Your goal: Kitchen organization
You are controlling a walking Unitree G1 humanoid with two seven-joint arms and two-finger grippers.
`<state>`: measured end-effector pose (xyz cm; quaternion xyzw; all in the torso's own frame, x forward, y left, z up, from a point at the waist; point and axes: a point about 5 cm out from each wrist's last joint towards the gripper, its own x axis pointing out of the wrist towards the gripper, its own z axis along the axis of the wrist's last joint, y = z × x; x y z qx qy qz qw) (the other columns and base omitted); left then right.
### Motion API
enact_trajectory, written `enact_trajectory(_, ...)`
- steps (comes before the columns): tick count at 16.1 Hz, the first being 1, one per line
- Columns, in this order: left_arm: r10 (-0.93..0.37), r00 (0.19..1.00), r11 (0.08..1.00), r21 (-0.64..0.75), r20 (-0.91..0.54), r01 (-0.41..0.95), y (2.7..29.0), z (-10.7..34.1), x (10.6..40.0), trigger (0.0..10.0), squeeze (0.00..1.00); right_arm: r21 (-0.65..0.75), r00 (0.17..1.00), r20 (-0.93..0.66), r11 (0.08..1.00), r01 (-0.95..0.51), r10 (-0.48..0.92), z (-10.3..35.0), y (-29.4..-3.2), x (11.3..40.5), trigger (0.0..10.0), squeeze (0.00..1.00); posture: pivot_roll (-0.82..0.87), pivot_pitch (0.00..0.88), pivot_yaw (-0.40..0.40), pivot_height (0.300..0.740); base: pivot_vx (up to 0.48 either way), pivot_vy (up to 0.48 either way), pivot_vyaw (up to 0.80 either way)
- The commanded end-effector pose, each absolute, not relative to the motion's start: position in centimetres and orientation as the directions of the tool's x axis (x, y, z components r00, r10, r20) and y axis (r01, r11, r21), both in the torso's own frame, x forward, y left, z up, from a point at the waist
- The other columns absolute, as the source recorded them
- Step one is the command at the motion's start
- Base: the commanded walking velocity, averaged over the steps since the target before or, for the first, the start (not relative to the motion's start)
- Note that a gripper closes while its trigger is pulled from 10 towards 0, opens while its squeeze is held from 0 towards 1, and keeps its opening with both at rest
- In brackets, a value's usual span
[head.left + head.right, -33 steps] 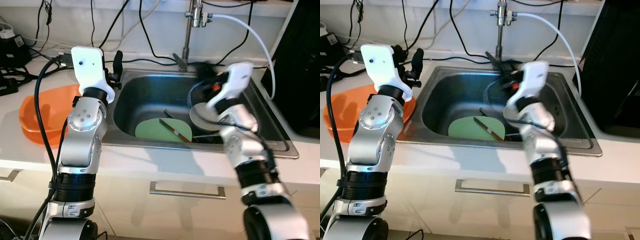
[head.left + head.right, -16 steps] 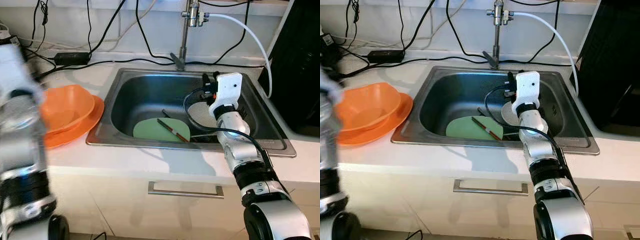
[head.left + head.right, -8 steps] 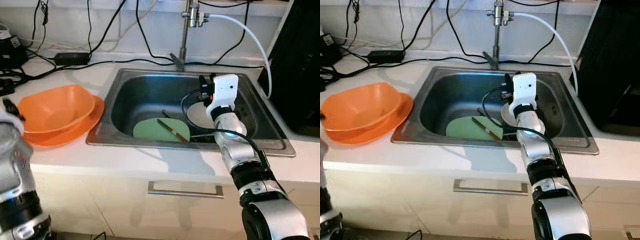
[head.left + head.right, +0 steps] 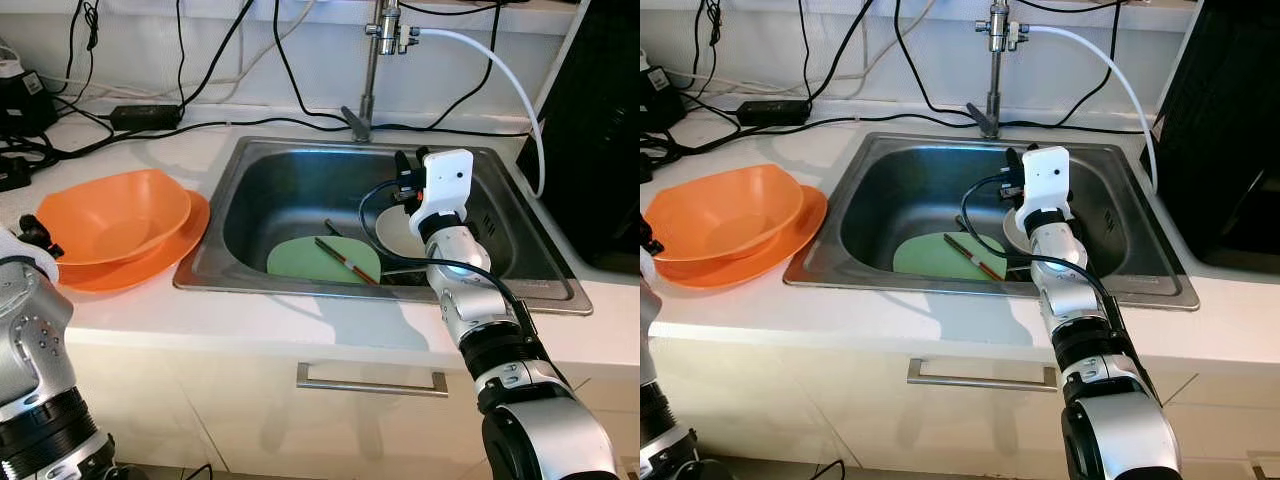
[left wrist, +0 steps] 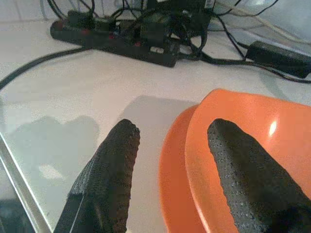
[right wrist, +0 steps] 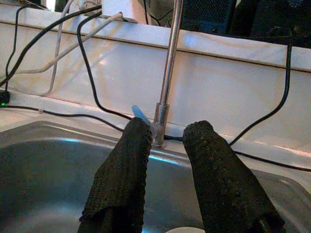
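Note:
The orange bowl's wide body spreads far beyond the span of the left gripper's fingers, so the left gripper will next grab the orange bowl by its thin rim point(image 5: 189, 158).
A green plate point(image 4: 315, 262) lies on the floor of the steel sink point(image 4: 270, 190) with a red-brown chopstick point(image 4: 346, 260) across it. Beside it rests a white dish point(image 4: 398, 236). My right gripper point(image 6: 163, 145) hovers open above that dish, pointing toward the faucet point(image 6: 165, 73), with nothing held. An orange bowl point(image 4: 115, 212) sits on an orange plate point(image 4: 165, 255) on the counter left of the sink. My left gripper point(image 5: 170, 145) is low at the counter's left front, open, right beside the orange plate's rim point(image 5: 172, 160) and empty.
Black cables and a power strip point(image 5: 116, 41) run along the counter's back. A white hose point(image 4: 500, 60) arcs from the faucet point(image 4: 372, 70) to the right. A tall black appliance point(image 4: 600, 130) borders the sink on the right. A drawer handle point(image 4: 372, 380) is below.
My left arm has dropped from above the sink's left edge down to the counter's front left. My right gripper has edged left over the white dish.

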<state>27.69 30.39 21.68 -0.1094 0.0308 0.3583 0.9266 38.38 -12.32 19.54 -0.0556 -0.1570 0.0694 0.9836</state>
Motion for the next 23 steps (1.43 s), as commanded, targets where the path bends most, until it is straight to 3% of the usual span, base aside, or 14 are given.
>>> enact_trajectory(1, 0.658, 0.738, 0.716, -0.178, -0.151, -0.675, 30.3, 21.5, 27.5, 10.0, 0.0, -0.149, 0.933, 0.32, 0.981, -0.122, 0.165, 20.2, -12.3, 38.5, 10.0, 0.0, 0.15, 0.01, 0.001, 0.74, 0.0, 0.0, 0.0)
enact_trajectory(23, 0.429, 0.858, 0.838, -0.23, -0.282, -0.495, 25.0, 18.9, 29.3, 10.0, 0.0, -0.154, 0.934, 0.318, 0.981, -0.117, 0.161, 20.3, -12.5, 38.7, 10.0, 0.0, 0.14, 0.013, -0.006, 0.74, 0.0, 0.0, 0.0)
